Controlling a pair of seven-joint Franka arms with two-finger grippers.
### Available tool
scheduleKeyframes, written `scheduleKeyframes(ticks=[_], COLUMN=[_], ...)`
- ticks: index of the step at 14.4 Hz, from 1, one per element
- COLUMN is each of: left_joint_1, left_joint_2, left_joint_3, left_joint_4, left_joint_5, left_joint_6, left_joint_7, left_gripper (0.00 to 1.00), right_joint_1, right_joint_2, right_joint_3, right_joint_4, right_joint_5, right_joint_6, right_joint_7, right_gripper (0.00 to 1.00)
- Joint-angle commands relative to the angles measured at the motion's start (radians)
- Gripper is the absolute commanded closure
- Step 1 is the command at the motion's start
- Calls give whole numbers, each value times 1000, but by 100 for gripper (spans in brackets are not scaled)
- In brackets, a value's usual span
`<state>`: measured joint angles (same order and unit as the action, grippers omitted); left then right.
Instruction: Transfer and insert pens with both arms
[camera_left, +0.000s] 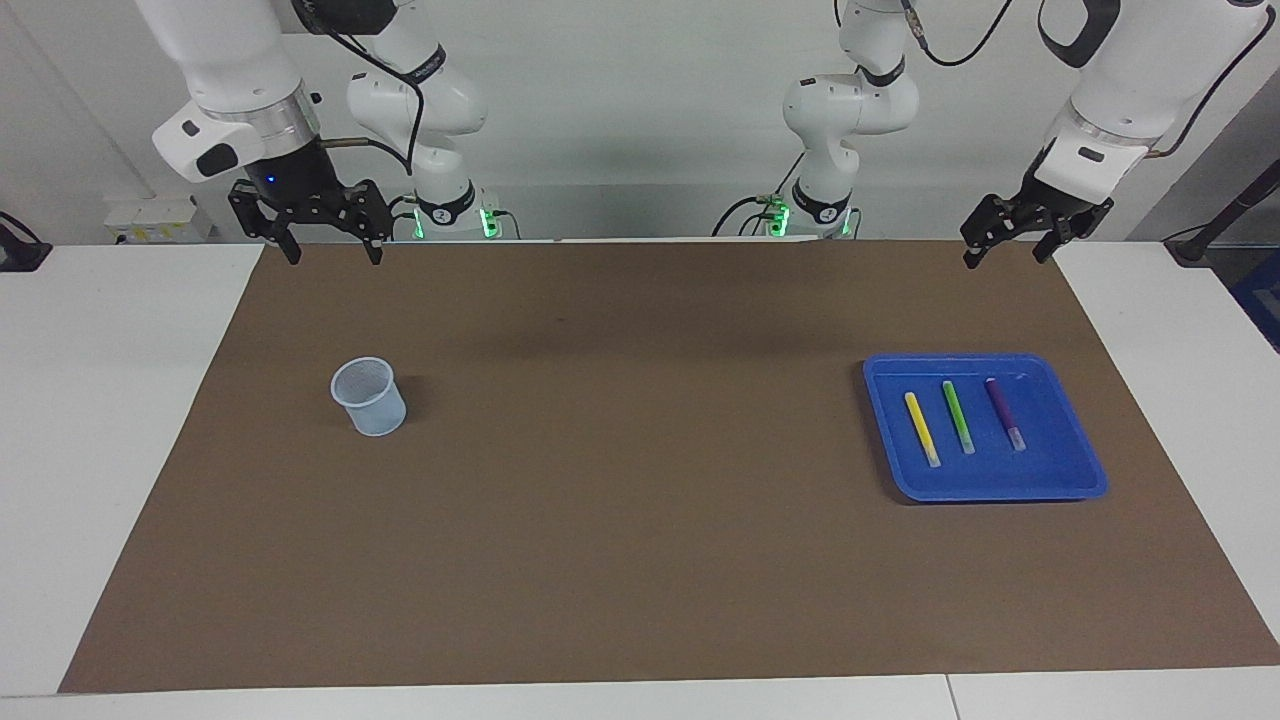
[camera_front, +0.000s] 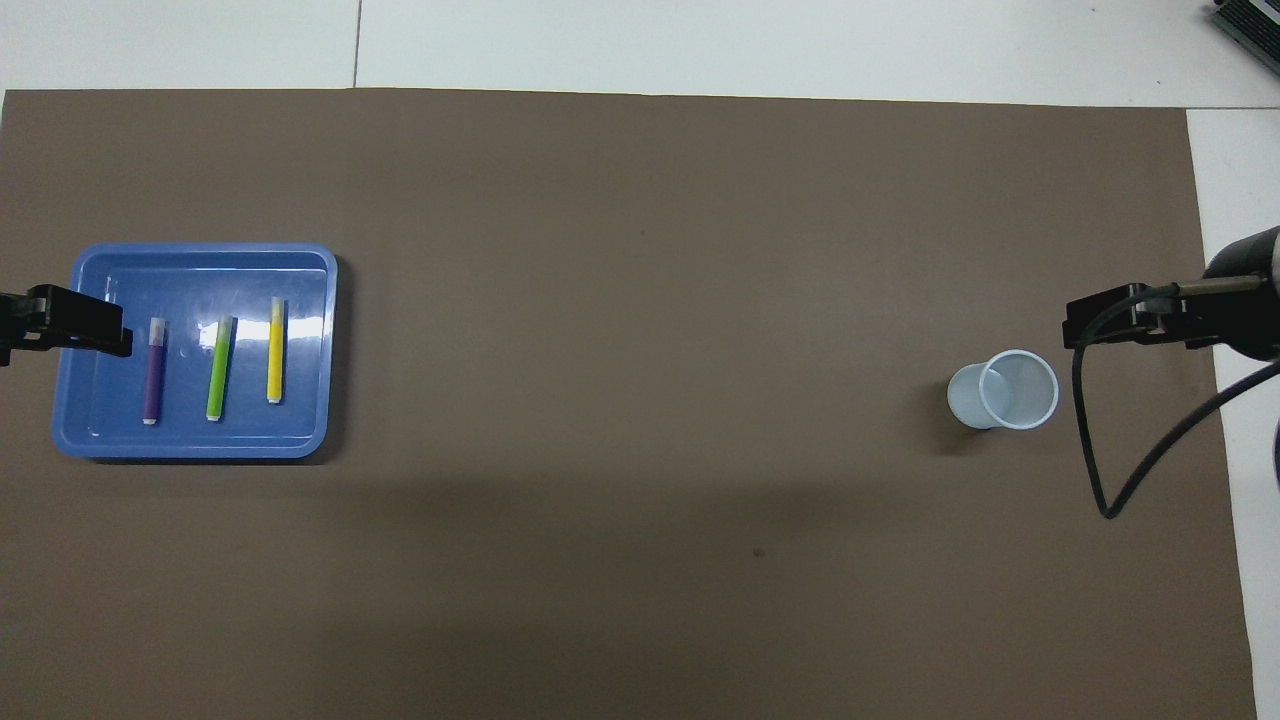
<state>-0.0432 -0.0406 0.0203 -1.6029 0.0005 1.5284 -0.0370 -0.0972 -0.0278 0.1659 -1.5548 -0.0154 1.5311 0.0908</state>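
Next, my left gripper takes the yellow pen by its body (camera_front: 276, 354) to hand it over for insertion into the pale blue cup (camera_front: 1003, 390).
Three pens lie side by side in a blue tray (camera_left: 1050, 455) toward the left arm's end of the table: yellow (camera_left: 922, 428), bright green (camera_left: 958, 417) and purple (camera_left: 1005, 413). The overhead view shows the tray (camera_front: 300, 300) with the purple (camera_front: 153, 372), green (camera_front: 218, 370) and yellow (camera_front: 276, 352) pens. My left gripper (camera_left: 1006, 260) hangs open and empty in the air at the mat's end by the tray; one of its fingers (camera_front: 80, 326) shows overhead. My right gripper (camera_left: 334, 258) hangs open and empty at the other end; one finger (camera_front: 1125, 315) shows overhead. Both arms wait.
A pale blue cup (camera_left: 369, 397) stands upright on the brown mat (camera_left: 640, 520) toward the right arm's end, seen overhead too (camera_front: 1015, 390). Two smaller white arms with green lights (camera_left: 440, 140) stand at the robots' edge of the table. A black cable (camera_front: 1100, 470) hangs from the right arm.
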Motion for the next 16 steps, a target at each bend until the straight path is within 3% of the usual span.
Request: scheduleKeyframes(ticks=[1,16], left_joint_1=[8,6], left_joint_2=[-5,-4], left_joint_3=[-2,-2], left_joint_4=[-3,0], left_joint_5=[-2,-7], left_joint_6=[-7,-2], left_joint_7=[11,12], left_gripper=[0,0], right_joint_1=[-9,-15], right_joint_2=[0,0], right_joint_3=[7,3], right_joint_4=[12,-2], right_joint_5=[15,20], right_joint_6=[-9,6], right_joint_7=[-13,-13], right_gripper=[0,0])
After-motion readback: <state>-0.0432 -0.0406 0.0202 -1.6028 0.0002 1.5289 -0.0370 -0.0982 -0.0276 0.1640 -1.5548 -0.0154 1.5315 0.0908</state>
